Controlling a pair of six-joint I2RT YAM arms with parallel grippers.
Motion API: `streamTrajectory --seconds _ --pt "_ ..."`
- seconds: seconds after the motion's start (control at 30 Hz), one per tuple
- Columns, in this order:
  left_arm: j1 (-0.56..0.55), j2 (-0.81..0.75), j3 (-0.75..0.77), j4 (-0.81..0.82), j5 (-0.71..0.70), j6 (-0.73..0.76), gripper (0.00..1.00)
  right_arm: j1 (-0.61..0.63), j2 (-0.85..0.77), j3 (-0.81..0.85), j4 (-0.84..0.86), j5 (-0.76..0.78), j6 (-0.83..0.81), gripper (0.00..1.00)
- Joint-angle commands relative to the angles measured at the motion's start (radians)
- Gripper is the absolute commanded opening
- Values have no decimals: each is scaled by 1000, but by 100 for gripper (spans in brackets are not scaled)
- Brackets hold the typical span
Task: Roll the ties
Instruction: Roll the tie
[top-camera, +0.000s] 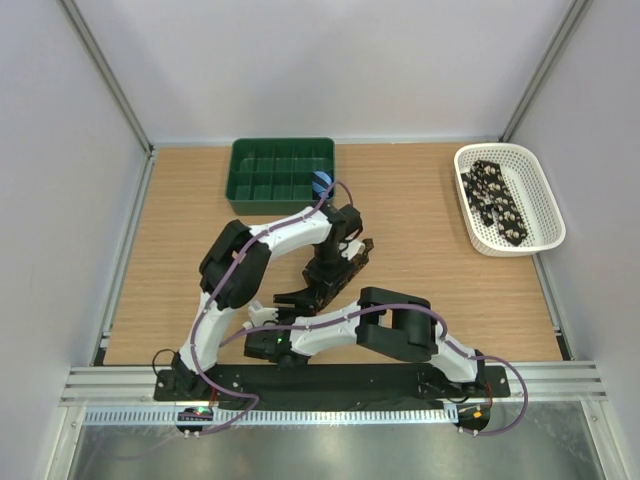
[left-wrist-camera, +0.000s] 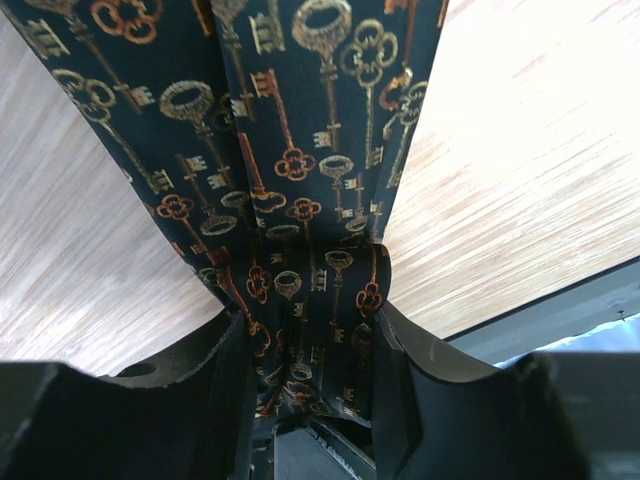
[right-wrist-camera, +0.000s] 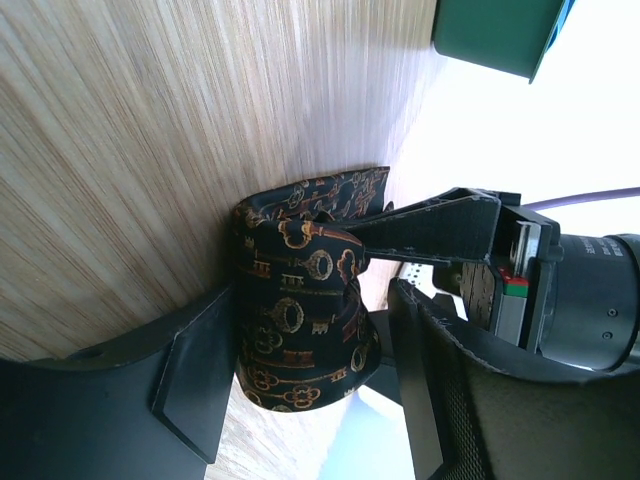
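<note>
I need to grab the tie's rolled end across its sides with my right gripper next. This will keep it coiled while my left gripper regrips to roll.
A dark tie patterned with gold and orange keys lies on the wooden table mid-scene. My left gripper is shut on it, the fabric bunched between both fingers; from above it sits at the table's centre. The tie's rolled end stands between the fingers of my right gripper, which is open: one finger touches the roll, the other stands apart from it. From above, the right gripper is just in front of the left one. A second tie lies in the white basket.
The white basket stands at the back right. A green compartment tray sits at the back centre, with a small blue roll at its right corner. The left gripper's finger crosses the right wrist view.
</note>
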Motion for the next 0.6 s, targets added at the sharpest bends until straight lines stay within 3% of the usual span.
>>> streamTrajectory --seconds 0.0,0.2,0.43,0.57 --pt "-22 24 1 -127 -17 34 31 -14 12 -25 1 -82 53 66" --pt "-37 10 -2 -167 9 46 31 -20 16 -30 -1 -74 44 66" --pt "-43 27 -9 -194 19 48 32 -36 41 -8 -45 -49 65 57" --pt "-42 16 15 -160 37 17 33 -33 65 36 -121 -45 123 63"
